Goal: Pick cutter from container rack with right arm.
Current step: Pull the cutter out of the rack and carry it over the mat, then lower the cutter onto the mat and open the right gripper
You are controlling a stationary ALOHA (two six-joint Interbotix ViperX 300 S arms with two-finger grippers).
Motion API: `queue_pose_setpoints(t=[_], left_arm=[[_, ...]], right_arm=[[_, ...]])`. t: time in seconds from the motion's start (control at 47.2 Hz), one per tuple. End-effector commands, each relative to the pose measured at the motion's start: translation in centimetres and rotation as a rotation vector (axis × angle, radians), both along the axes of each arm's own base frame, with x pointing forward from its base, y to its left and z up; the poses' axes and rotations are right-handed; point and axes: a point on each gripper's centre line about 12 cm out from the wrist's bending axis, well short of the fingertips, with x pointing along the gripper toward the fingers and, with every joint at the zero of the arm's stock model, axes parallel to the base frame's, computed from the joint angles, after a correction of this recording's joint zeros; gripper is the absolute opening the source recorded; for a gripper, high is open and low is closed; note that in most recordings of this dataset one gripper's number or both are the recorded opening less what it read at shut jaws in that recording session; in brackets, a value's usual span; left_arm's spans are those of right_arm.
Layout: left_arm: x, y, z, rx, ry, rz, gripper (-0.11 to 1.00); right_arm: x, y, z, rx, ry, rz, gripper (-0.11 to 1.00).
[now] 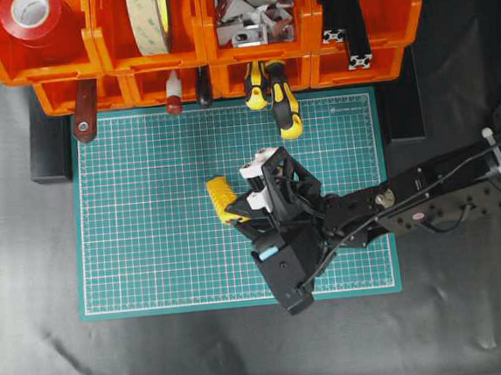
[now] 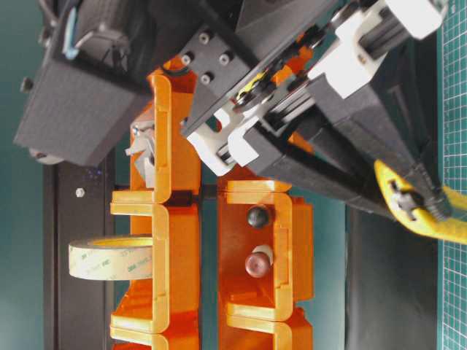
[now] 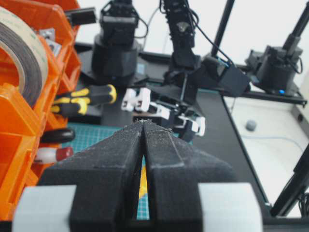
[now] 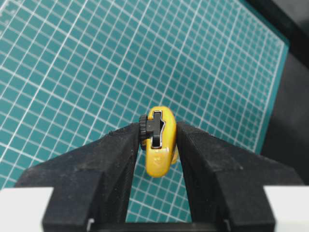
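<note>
The yellow cutter (image 1: 221,199) (image 4: 158,140) hangs above the green mat and would drop if I opened now, so my right gripper should lower the cutter about 4 cm first, then let go.
My right gripper (image 1: 235,208) is shut on the yellow cutter (image 1: 221,199) and holds it over the middle of the green mat (image 1: 151,249). In the right wrist view the cutter (image 4: 158,140) sits end-on between the two black pads, with its dark slider knob facing the camera. The table-level view shows the cutter (image 2: 423,215) held near the mat. The orange container rack (image 1: 310,68) runs along the far edge of the mat, well away from the gripper. My left gripper (image 3: 143,123) is shut and empty, and it points toward the right arm.
Two yellow-and-black screwdrivers (image 1: 282,97) stick out of the rack's lower row, beside a red-handled tool (image 1: 84,110) and other handles. The upper bins hold a red tape roll (image 1: 33,13), a cream tape roll (image 1: 149,16), metal brackets (image 1: 252,7) and black profiles (image 1: 345,12).
</note>
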Motion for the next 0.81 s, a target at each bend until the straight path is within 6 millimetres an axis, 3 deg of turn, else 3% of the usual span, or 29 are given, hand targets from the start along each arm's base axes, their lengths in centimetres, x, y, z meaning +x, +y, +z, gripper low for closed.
queue_pose_setpoints(t=[0.0, 0.382, 0.679, 0.721, 0.785], left_arm=[[0.1, 0.0, 1.0, 0.004, -0.022, 0.002, 0.0], [0.1, 0.0, 0.9, -0.001, -0.018, -0.003, 0.0], [0.1, -0.1, 1.0, -0.001, -0.02, -0.004, 0.0], [0.1, -0.1, 1.0, -0.002, -0.02, -0.004, 0.0], [0.0, 0.0, 1.1, -0.001, -0.023, -0.003, 0.0]], right_arm=[[0.0, 0.2, 0.9, 0.022, -0.022, 0.004, 0.27], [-2.4, 3.2, -0.7, 0.039, 0.035, 0.064, 0.25], [-4.0, 3.4, -2.2, 0.072, 0.093, 0.042, 0.25], [-4.0, 3.4, -2.3, 0.072, 0.095, 0.043, 0.27], [-4.0, 3.4, -2.5, 0.071, 0.099, 0.042, 0.4]])
